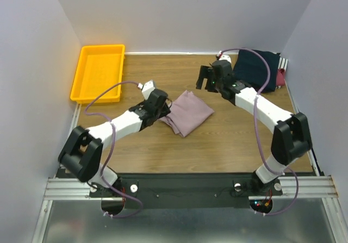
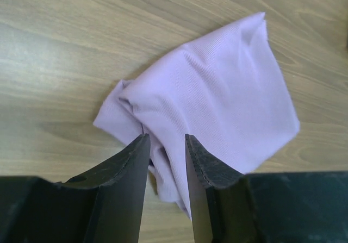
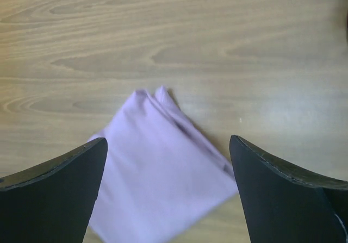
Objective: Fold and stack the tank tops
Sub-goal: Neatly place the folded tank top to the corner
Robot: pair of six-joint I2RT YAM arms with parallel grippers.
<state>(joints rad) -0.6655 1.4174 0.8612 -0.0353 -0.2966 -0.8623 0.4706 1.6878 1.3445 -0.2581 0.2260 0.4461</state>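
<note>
I will next use my right gripper to grab the pink tank top's corner point(image 1: 211, 112) opposite the bunched one, so that the tank top can be stacked folded on the navy top.
The dusty pink tank top point(image 1: 189, 112) lies folded in a rough square on the wooden table's middle; it also shows in the left wrist view point(image 2: 217, 91) and the right wrist view point(image 3: 157, 183). My left gripper point(image 1: 166, 110) is low at its bunched left corner, jaws a narrow gap apart point(image 2: 166, 139) with nothing between them, the cloth below and table showing through. My right gripper point(image 1: 204, 82) is wide open and empty point(image 3: 168, 145), above the table beyond the top's far corner. A folded dark navy top point(image 1: 256, 63) lies at the back right, a maroon one point(image 1: 280, 78) beside it.
A yellow plastic tray point(image 1: 100, 72) stands at the back left by the wall. Grey walls close in the table on the left, back and right. The right arm's purple cable loops over the navy top.
</note>
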